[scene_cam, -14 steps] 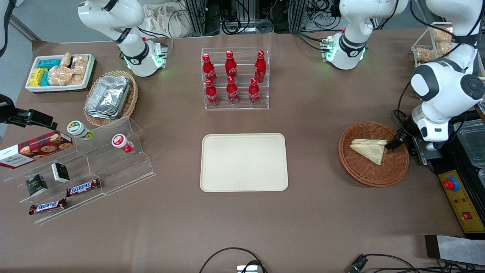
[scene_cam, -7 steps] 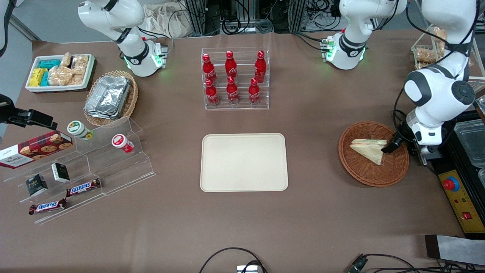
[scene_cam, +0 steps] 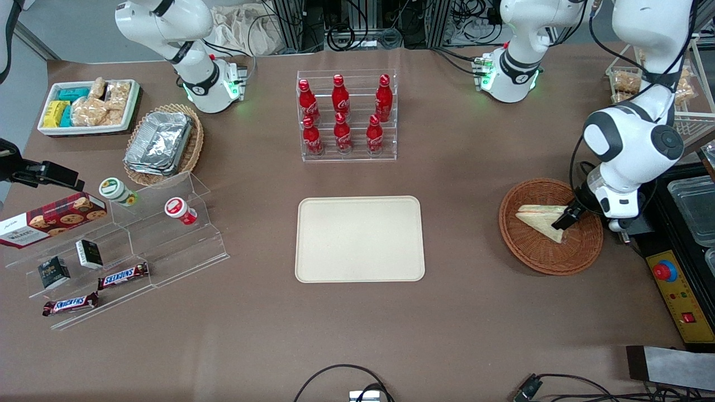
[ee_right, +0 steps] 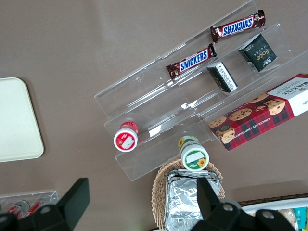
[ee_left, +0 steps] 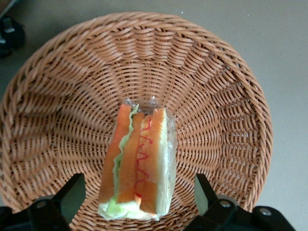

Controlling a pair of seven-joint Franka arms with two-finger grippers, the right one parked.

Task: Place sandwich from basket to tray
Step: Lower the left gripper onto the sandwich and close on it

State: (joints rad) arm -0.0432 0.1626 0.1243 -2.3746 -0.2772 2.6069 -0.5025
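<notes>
My gripper grabs the sandwich by its lettuce-tipped end (ee_left: 129,204) next, to place the wrapped sandwich on the beige tray.
The wrapped sandwich (scene_cam: 540,219) lies in the round reddish-brown basket (scene_cam: 526,245) toward the working arm's end of the table. In the left wrist view the sandwich (ee_left: 139,163) shows its orange and green filling edge on the basket's weave (ee_left: 72,96). My gripper (scene_cam: 562,219) is low over the basket, at the sandwich's edge. It is open, with one black finger (ee_left: 72,195) on each side of the sandwich and a gap to it on both sides. The beige tray (scene_cam: 359,239) sits at the table's middle with nothing on it.
A clear rack of red cola bottles (scene_cam: 346,116) stands farther from the front camera than the tray. A black box with a red button (scene_cam: 665,272) lies beside the basket. Snack shelves (scene_cam: 117,245), a foil-container basket (scene_cam: 162,144) and a white bin (scene_cam: 88,106) are toward the parked arm's end.
The left arm has moved mainly down, with a small shift toward the table's middle, keeping my gripper at the sandwich's edge. The sandwich has not moved.
</notes>
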